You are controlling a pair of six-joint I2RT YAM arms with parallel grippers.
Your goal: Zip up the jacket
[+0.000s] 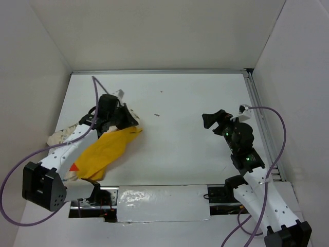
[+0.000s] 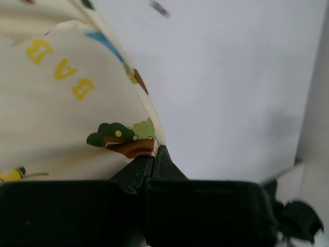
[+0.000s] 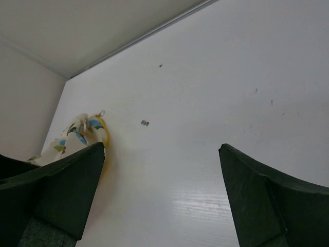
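Note:
My right gripper grabs the jacket (image 1: 105, 152) by its cream printed edge (image 1: 135, 117) next, since my left gripper already holds the jacket and a second hold will help spread it for zipping.
The jacket (image 1: 105, 152) lies crumpled at the left of the table, its yellow-orange lining turned up and cream printed fabric showing at its far and left edges. My left gripper (image 1: 128, 117) is at the jacket's far right corner. In the left wrist view the gripper (image 2: 156, 152) is shut, pinching the edge of the cream printed fabric (image 2: 67, 103). My right gripper (image 1: 211, 121) is open and empty above bare table at the right, well apart from the jacket. In the right wrist view the gripper (image 3: 162, 175) has its jaws wide apart, with the jacket (image 3: 77, 135) far off at the left.
A small dark speck (image 1: 157, 115) lies on the table between the arms; it also shows in the right wrist view (image 3: 145, 123). White walls enclose the table on three sides. A metal rail (image 1: 261, 123) runs along the right edge. A silvery strip (image 1: 159, 203) lies at the near edge.

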